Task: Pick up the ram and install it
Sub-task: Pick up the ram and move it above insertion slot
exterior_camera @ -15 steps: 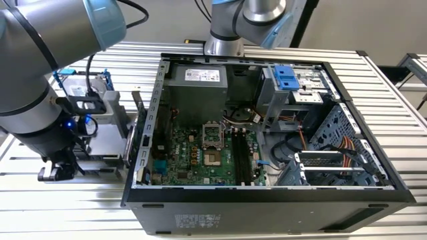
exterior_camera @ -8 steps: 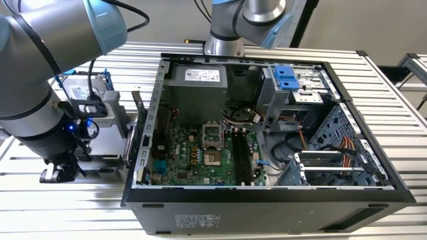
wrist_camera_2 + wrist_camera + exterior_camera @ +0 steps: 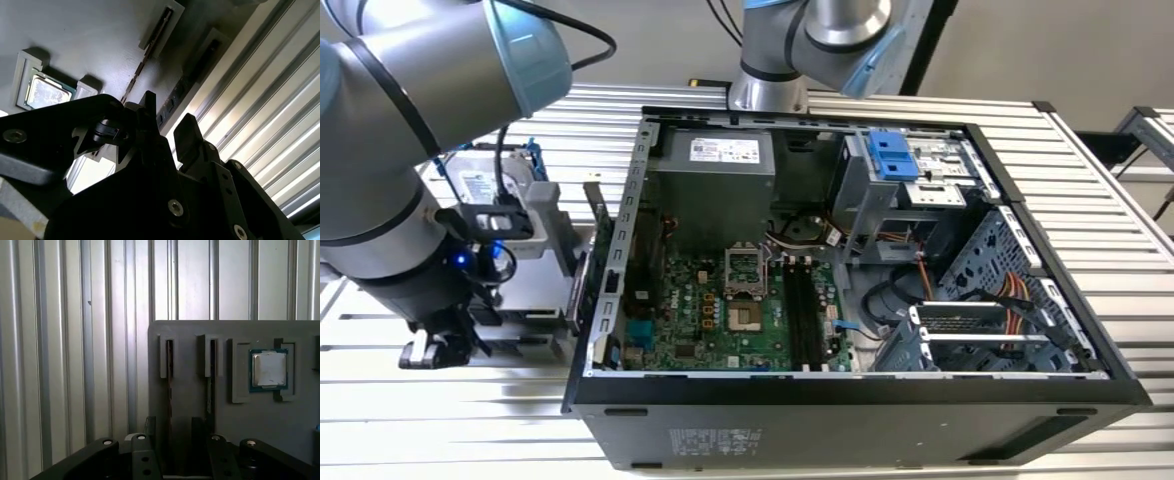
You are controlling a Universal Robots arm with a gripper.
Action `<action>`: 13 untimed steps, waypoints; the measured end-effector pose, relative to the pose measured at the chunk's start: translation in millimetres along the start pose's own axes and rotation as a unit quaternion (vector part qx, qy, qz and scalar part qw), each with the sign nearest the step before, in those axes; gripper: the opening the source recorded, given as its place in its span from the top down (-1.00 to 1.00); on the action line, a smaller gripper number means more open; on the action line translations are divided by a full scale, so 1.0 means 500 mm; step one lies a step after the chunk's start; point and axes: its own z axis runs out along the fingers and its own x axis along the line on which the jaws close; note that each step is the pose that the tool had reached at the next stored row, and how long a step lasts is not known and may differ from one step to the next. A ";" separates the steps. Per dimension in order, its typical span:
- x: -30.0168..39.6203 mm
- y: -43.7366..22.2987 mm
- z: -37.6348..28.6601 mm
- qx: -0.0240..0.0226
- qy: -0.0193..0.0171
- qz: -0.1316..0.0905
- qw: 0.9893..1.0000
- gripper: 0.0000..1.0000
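My gripper grabs the ram stick's long edge standing out of the tray slot (image 3: 170, 410) next, to install the stick in the motherboard's memory slots.
Two ram sticks stand on edge in slots of a grey tray (image 3: 190, 332). In the first wrist view they are one ram (image 3: 169, 371) and a second ram (image 3: 211, 371) beside it. My gripper (image 3: 172, 432) is open, with a finger on each side of the first ram's near end. In the second wrist view that ram (image 3: 171, 103) runs into the gap of the gripper (image 3: 167, 122), and the other ram (image 3: 134, 80) passes behind one finger. Whether the fingers touch the stick cannot be told. In the exterior view the gripper (image 3: 434, 345) hangs low at the exterior view's left, outside the computer case (image 3: 854, 395).
A square silver processor chip (image 3: 269, 369) lies in a tray pocket beside the rams. A hard drive (image 3: 494, 185) stands in the holder behind my arm. Inside the open case, the motherboard's long black memory slots (image 3: 801, 310) lie right of the processor socket (image 3: 744, 272). The table is ribbed metal (image 3: 75, 340).
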 end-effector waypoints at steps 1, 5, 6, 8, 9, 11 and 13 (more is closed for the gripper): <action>0.000 0.000 0.002 0.000 0.000 0.000 1.000 -1.00; 0.001 0.000 0.011 0.000 0.000 0.000 1.000 -1.00; 0.001 0.000 0.013 0.000 0.000 0.000 1.000 -1.00; 0.001 0.000 0.017 0.000 0.000 0.000 1.000 -1.00; 0.001 0.000 0.018 0.000 0.000 0.000 1.000 -1.00; 0.001 0.000 0.018 0.000 0.000 0.000 1.000 -1.00; 0.001 0.000 0.019 0.000 0.000 0.000 1.000 -1.00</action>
